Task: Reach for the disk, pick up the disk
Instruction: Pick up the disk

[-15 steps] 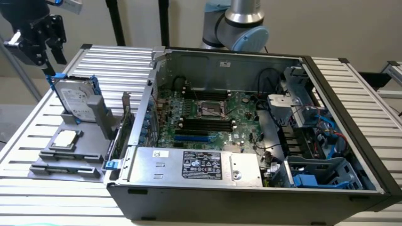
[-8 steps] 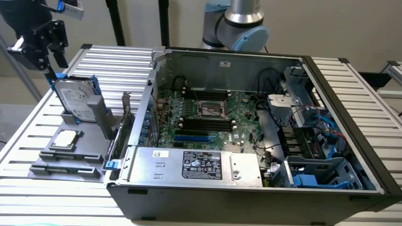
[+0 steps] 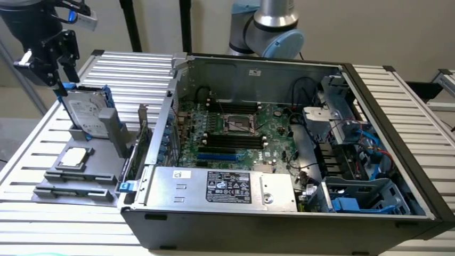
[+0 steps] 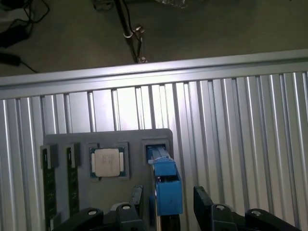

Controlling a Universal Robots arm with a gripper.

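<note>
My fingers stop above the disk's upper corner, so it is too early to close on the blue bracket. My gripper lowers first, as closing now would miss the bracket's sides.
The disk (image 3: 89, 113) stands on edge in a slot of the grey holder tray (image 3: 96, 160) at the exterior view's left. It is silver-grey with a white label and a blue bracket. My gripper (image 3: 55, 76) hangs just above its upper corner. In the wrist view the disk's blue-edged top (image 4: 166, 185) sits between my two black fingers, and my gripper (image 4: 168, 199) is open. One fingertip (image 4: 136, 198) and the other (image 4: 202, 201) each stand a small gap away from the bracket, so nothing is gripped.
The tray also holds a small square silver chip (image 4: 106, 161) and two memory sticks (image 4: 48, 183). An open computer case (image 3: 284, 144) with a silver box (image 3: 213, 186) fills the exterior view's right. All of it rests on a slatted aluminium table (image 4: 240, 134).
</note>
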